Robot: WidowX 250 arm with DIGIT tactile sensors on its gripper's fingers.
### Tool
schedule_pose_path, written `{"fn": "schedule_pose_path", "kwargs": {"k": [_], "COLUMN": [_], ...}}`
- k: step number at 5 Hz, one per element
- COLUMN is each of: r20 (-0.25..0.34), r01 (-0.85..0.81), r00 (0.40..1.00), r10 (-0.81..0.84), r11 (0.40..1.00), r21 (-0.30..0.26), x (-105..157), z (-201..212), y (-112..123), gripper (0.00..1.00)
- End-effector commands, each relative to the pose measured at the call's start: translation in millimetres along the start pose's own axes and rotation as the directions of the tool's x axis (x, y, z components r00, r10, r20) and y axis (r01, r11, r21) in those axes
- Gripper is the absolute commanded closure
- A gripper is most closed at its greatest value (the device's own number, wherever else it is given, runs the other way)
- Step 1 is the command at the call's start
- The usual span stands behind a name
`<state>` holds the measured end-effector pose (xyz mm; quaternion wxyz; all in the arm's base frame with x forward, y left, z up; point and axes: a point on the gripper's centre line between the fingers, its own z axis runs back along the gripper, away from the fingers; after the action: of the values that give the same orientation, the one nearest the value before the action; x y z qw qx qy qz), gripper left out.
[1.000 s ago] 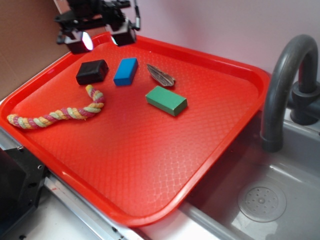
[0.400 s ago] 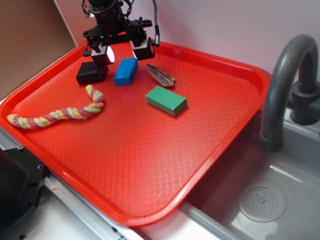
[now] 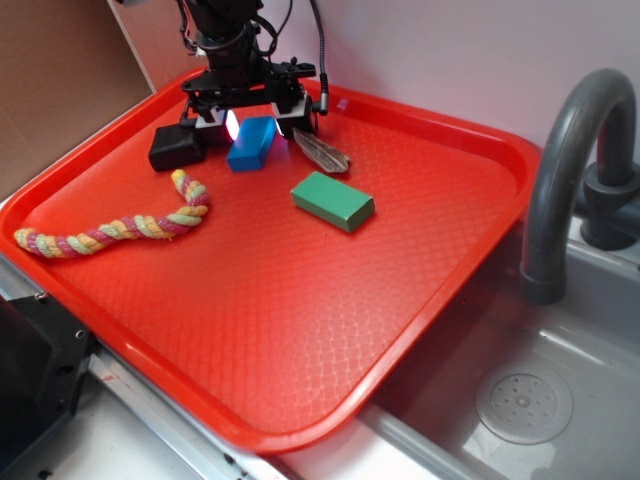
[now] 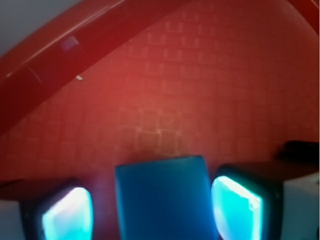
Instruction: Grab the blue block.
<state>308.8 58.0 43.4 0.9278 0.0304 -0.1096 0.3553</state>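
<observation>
My glowing fingers stand on either side of the blue block (image 3: 251, 143), so my gripper closes on the block next.
The blue block (image 3: 251, 143) lies on the red tray (image 3: 300, 300) near its back left. My gripper (image 3: 256, 122) has come down over the block's far end and is open, one finger on each side. In the wrist view the blue block (image 4: 164, 200) sits between my two glowing pads (image 4: 235, 206), with a small gap on the left side and the right pad right up against it. The jaws straddle it and do not grip it.
A black rounded block (image 3: 174, 146) lies just left of the gripper. A brown dried leaf-like piece (image 3: 322, 150) lies just right. A green block (image 3: 333, 200) sits mid-tray and a braided rope (image 3: 115, 230) at left. A grey faucet (image 3: 560, 170) and sink (image 3: 525, 400) are at right.
My gripper has moved right and down from above the tray's back left corner, and now straddles the blue block. The jaws stay open. The black block has shifted slightly left.
</observation>
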Motion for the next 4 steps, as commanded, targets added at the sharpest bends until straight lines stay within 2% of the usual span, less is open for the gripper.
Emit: {"fn": "schedule_pose_path", "kwargs": {"k": [1,3,4], "r20": [-0.002,0.007,0.031], "r01": [0.048,0.064,0.046], "r00": [0.999,0.998,0.999], "r10": [-0.048,-0.064,-0.045], "r11": [0.999,0.998,0.999], "r21": [-0.012,-0.008,-0.014], "x": [-3.3,-12.2,-6.8], "z": [-5.8,-7.1,10.1], "y": [-5.1,-5.4,-0.8], "gripper": [1.0,1.0,1.0]}}
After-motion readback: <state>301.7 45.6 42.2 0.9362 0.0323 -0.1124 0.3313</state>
